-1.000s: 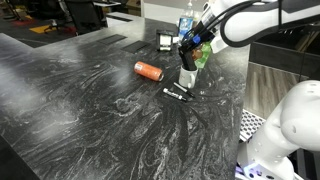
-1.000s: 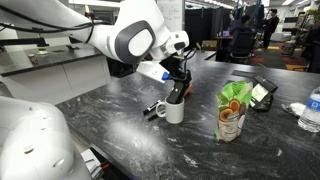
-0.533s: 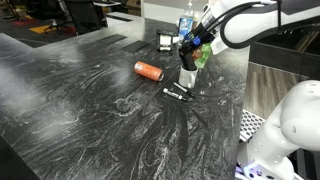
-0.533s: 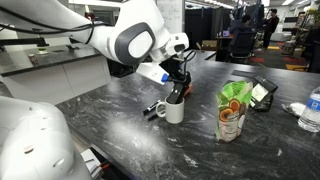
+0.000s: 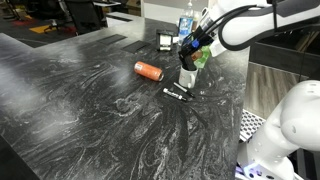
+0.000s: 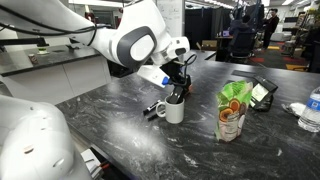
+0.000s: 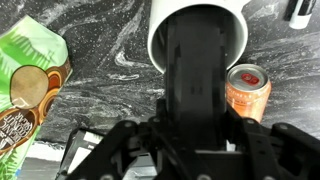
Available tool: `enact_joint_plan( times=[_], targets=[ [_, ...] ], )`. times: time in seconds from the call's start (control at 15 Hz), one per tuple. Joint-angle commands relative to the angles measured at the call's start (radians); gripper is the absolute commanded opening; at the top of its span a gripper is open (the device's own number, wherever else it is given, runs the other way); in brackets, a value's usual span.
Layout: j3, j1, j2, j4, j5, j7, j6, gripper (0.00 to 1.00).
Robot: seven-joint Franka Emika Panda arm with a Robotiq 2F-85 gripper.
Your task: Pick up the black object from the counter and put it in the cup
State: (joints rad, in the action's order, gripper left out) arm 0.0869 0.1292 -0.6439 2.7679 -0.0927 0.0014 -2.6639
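Observation:
The lower end of the flat black object is inside the white cup's rim, so it is now time for my gripper to open.
The white cup stands on the dark marbled counter, and shows in both exterior views. My gripper hangs straight above it, shut on the flat black object. In the wrist view the black bar reaches from my jaws down into the cup's mouth. In an exterior view the gripper sits just over the cup rim, with the black object upright between them.
An orange can lies on the counter beside the cup, also in the wrist view. A black-and-white marker lies at the cup's foot. A green snack bag stands close by, with a small device behind it.

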Motion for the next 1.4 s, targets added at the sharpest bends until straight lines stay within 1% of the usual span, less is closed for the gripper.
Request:
enact_joint_plan(
  times=[0.0, 0.07, 0.13, 0.27, 0.33, 0.47, 0.6, 0.73, 0.87, 1.07, 1.33],
  targets=[
    [0.008, 0.000, 0.024, 0.005, 0.010, -0.021, -0.025, 0.27],
    [0.008, 0.000, 0.022, 0.006, 0.011, -0.020, -0.023, 0.77],
    [0.007, 0.000, 0.019, 0.006, 0.011, -0.021, -0.021, 0.78],
    [0.005, 0.000, 0.015, 0.006, 0.011, -0.019, -0.013, 0.91],
    [0.000, 0.003, 0.012, 0.005, 0.008, -0.014, -0.004, 0.99],
    [-0.012, 0.011, 0.007, 0.001, 0.002, -0.003, 0.019, 1.00],
    [-0.029, 0.022, -0.006, -0.010, -0.009, 0.010, 0.070, 1.00],
    [-0.039, 0.023, -0.019, -0.033, -0.009, 0.019, 0.165, 1.00],
    [-0.037, 0.008, -0.033, -0.066, 0.000, 0.014, 0.281, 1.00],
    [-0.040, 0.002, -0.045, -0.126, -0.001, 0.013, 0.405, 1.00],
    [-0.028, -0.019, -0.029, -0.220, 0.014, -0.001, 0.552, 1.00]
  ],
)
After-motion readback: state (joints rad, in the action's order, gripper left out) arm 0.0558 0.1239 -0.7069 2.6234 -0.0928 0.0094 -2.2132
